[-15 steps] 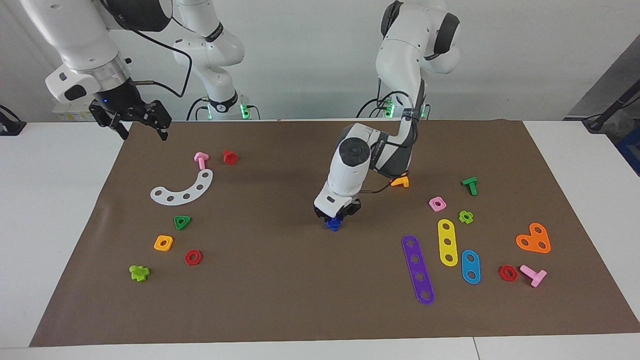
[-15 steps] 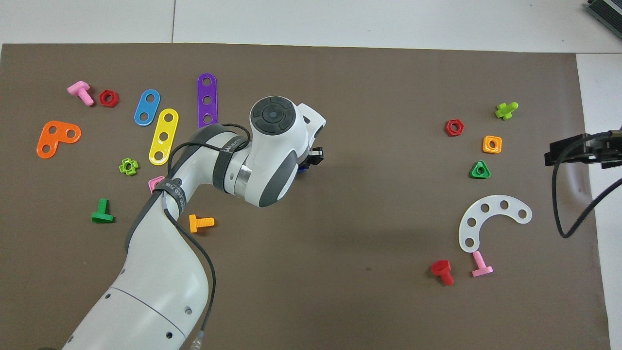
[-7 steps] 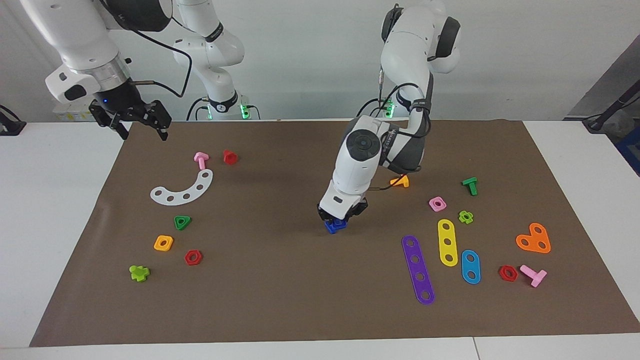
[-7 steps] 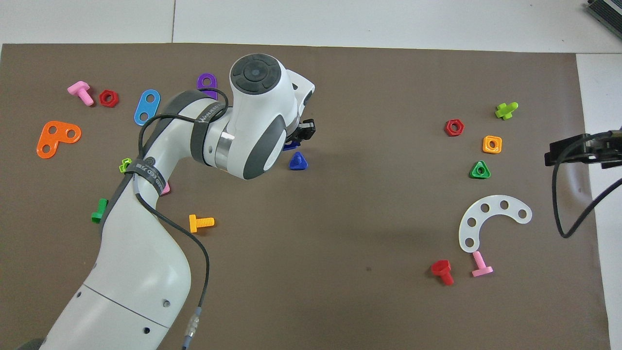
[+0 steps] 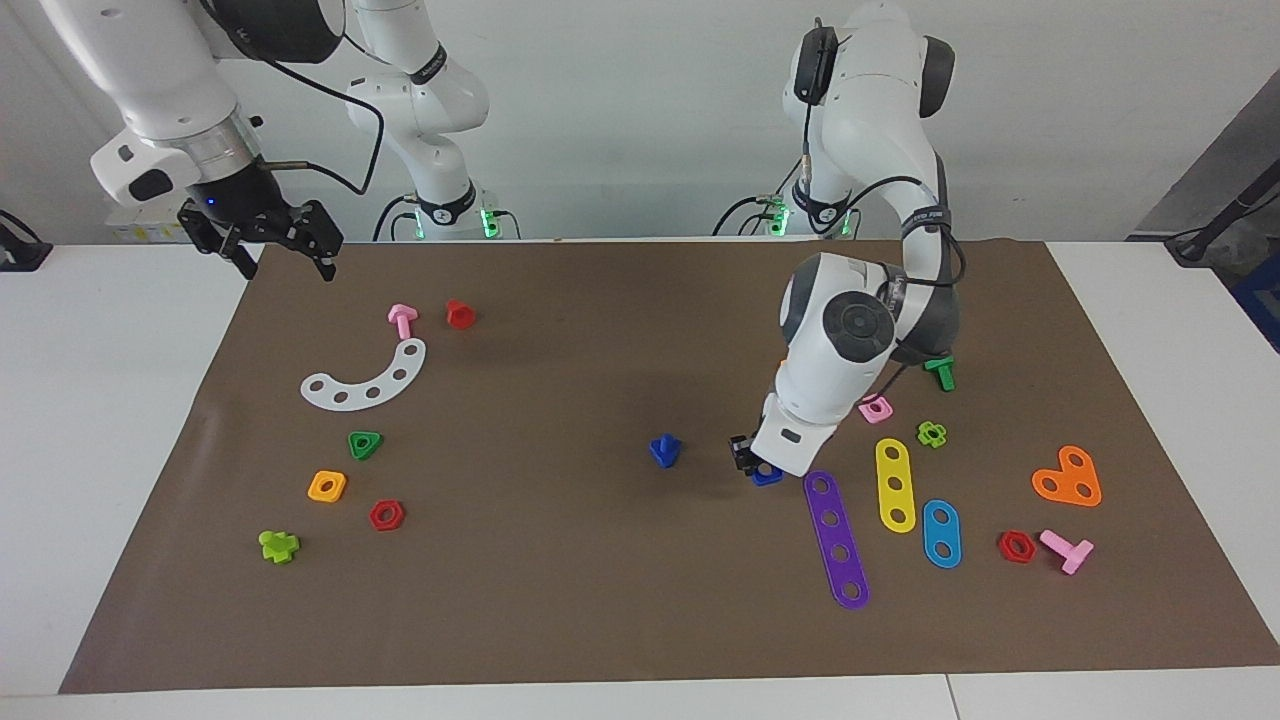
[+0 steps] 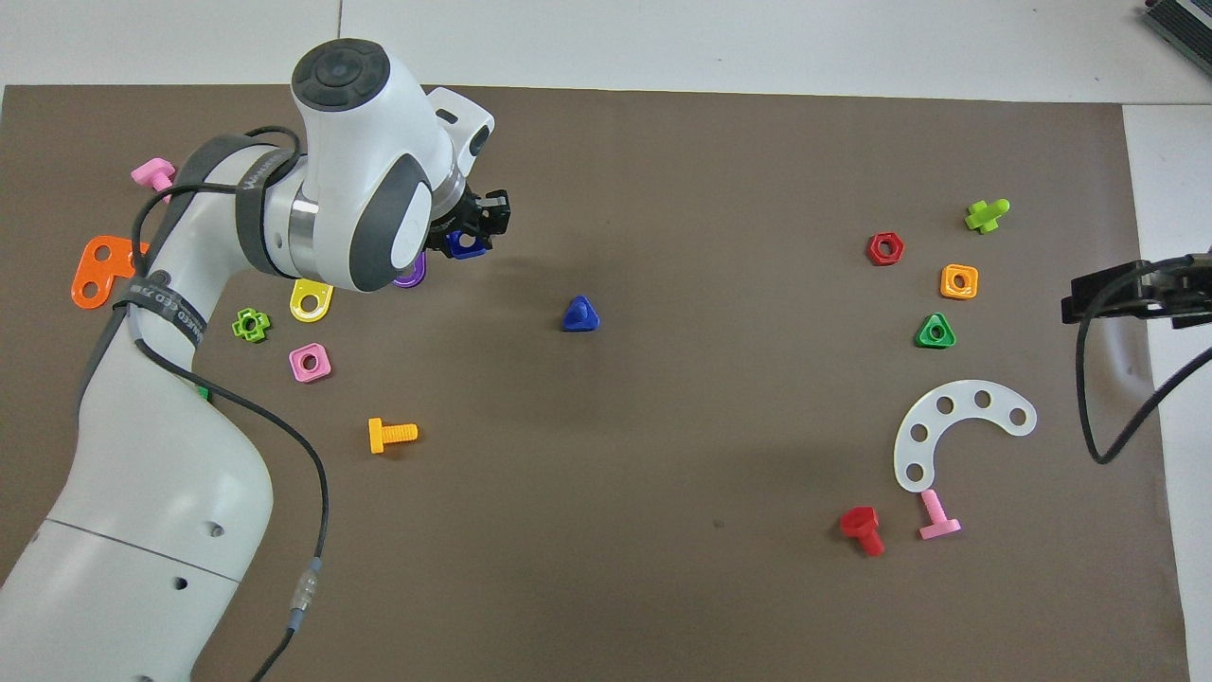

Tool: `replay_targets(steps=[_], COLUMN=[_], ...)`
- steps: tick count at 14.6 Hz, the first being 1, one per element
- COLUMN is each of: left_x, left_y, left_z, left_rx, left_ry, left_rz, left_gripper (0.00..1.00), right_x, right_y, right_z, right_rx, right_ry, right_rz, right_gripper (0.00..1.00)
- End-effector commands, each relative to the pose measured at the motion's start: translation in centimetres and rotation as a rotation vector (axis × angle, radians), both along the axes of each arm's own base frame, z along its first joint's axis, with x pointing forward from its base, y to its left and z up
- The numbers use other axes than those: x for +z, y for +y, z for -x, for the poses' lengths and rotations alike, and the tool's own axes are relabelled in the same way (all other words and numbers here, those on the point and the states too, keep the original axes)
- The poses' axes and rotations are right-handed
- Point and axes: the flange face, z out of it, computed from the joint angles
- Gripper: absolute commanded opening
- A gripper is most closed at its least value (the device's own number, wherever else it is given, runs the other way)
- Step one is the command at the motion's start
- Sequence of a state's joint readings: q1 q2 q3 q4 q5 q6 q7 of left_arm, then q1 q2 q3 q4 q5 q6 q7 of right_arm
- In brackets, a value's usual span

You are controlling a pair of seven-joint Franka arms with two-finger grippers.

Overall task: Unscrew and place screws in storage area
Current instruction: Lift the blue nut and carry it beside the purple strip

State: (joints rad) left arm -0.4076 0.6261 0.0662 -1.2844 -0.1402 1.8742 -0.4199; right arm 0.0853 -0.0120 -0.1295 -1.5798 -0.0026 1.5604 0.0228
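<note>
My left gripper should move the blue nut [image 6: 464, 244] to the mat beside the pink nut before letting go, since the blue nut is still hanging short of that spot.
The blue screw [image 5: 664, 450] [image 6: 579, 314] stands alone on its triangular head in the middle of the brown mat, stem up. My left gripper [image 5: 752, 462] [image 6: 469, 237] is low over the mat beside the purple strip's end, shut on a blue square nut [image 5: 767, 474] [image 6: 464, 244]. The storage area is the mat around the white curved strip [image 5: 365, 380] [image 6: 961, 431], toward the right arm's end. My right gripper [image 5: 280, 240] [image 6: 1127, 289] waits open and raised over the mat's corner at that end, holding nothing.
Around the white strip lie a pink screw [image 5: 402, 320], a red screw [image 5: 459, 314], green, orange and red nuts and a lime piece. Toward the left arm's end lie a purple strip [image 5: 836, 540], yellow and blue strips, an orange plate [image 5: 1068, 478] and several small pieces.
The left gripper lifted the blue square nut off the blue screw and carried it toward the left arm's end. The screw stays in the mat's middle. The right arm has not moved.
</note>
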Motion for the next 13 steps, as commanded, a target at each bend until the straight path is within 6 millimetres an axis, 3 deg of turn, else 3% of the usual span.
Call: replay_targets(steps=[1,3,6,11,12,13], left_x=[-0.1,-0.9,-2.9,-5.6,-5.7,-5.7], left_y=[4.6,7.5,10.0,9.8,9.2,9.0], left_z=[1.5,2.5,4.9,8.3,8.6,8.7], left_rx=[-0.112,-0.187,-0.243,-0.262,-0.269,-0.269], left_ry=[0.042,0.047,-0.002,-0.006,-0.003,-0.002], left_rz=[0.0,0.007,0.018,0.014,0.013,0.013], left_gripper=[0.35,0.35,0.35,0.39,0.47,0.63], right_x=[0.2,0.2,0.1,0.2,0.2,0.3], right_y=[0.0,0.0,0.0,0.0,-0.6,-1.1], right_z=[0.7,0.7,0.7,0.8,0.8,0.9], right_rx=[-0.01,-0.01,-0.01,-0.008,-0.019,-0.028], right_ry=[0.0,0.0,0.002,0.0,0.0,0.005], right_rz=[-0.007,-0.007,-0.007,-0.007,-0.007,-0.008], right_gripper=[1.0,1.0,1.0,1.0,1.0,1.0])
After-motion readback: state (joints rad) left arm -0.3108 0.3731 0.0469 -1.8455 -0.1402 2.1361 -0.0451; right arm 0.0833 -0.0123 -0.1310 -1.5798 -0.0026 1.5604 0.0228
